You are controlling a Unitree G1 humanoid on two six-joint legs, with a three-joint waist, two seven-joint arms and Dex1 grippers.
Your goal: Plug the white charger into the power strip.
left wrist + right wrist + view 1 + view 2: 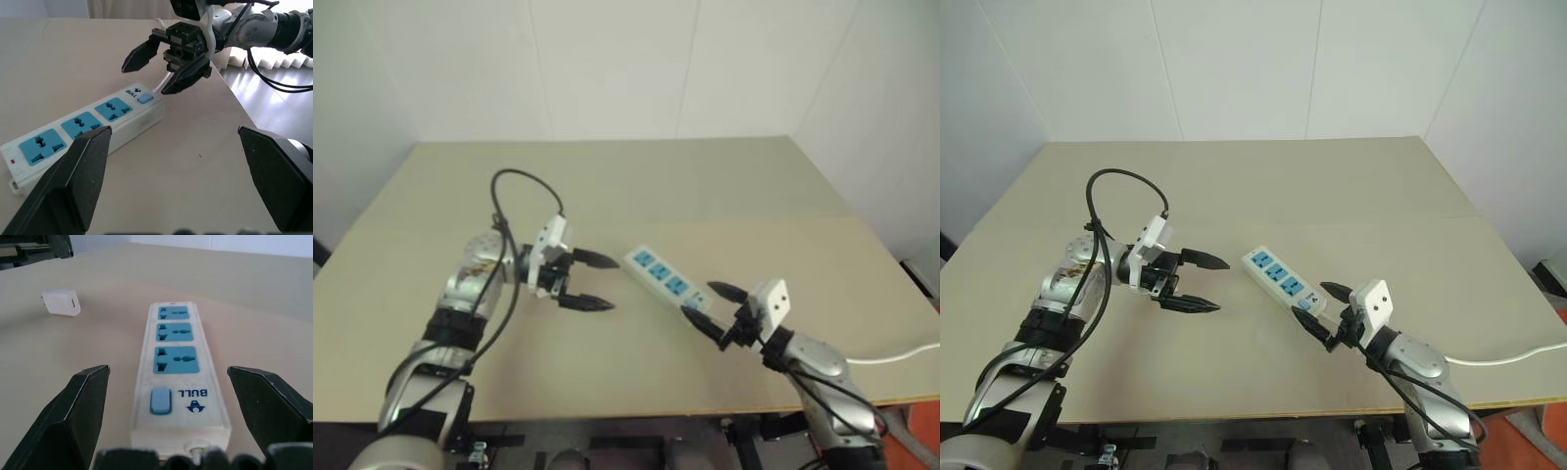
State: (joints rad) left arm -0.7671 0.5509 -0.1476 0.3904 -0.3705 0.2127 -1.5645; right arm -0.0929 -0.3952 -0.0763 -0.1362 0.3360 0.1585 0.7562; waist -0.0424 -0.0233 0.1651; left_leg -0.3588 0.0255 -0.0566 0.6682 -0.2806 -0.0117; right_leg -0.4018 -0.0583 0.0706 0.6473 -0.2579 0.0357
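Note:
My right gripper is to grab the power strip by its cord end (181, 431) next. The strip's blue sockets will then stay free to take the charger (61, 302).
The power strip (664, 278) lies slanted in the middle of the beige table, a white bar with three blue socket faces and a blue switch at its near end. My right gripper (704, 305) is open at that switch end, with one finger on each side of it (178, 367) and nothing held. The white charger (61, 302) lies loose on the table, off to the strip's left, near my left gripper. My left gripper (605, 282) hangs open and empty just left of the strip's far end, pointing toward it. The left wrist view shows the strip (83, 132) and my right gripper (149, 76).
A white cord (901, 354) runs off the table's right side. The table's front edge (636, 419) is close below both arms. A black cable (509, 186) loops above my left wrist. A white wall stands behind the table.

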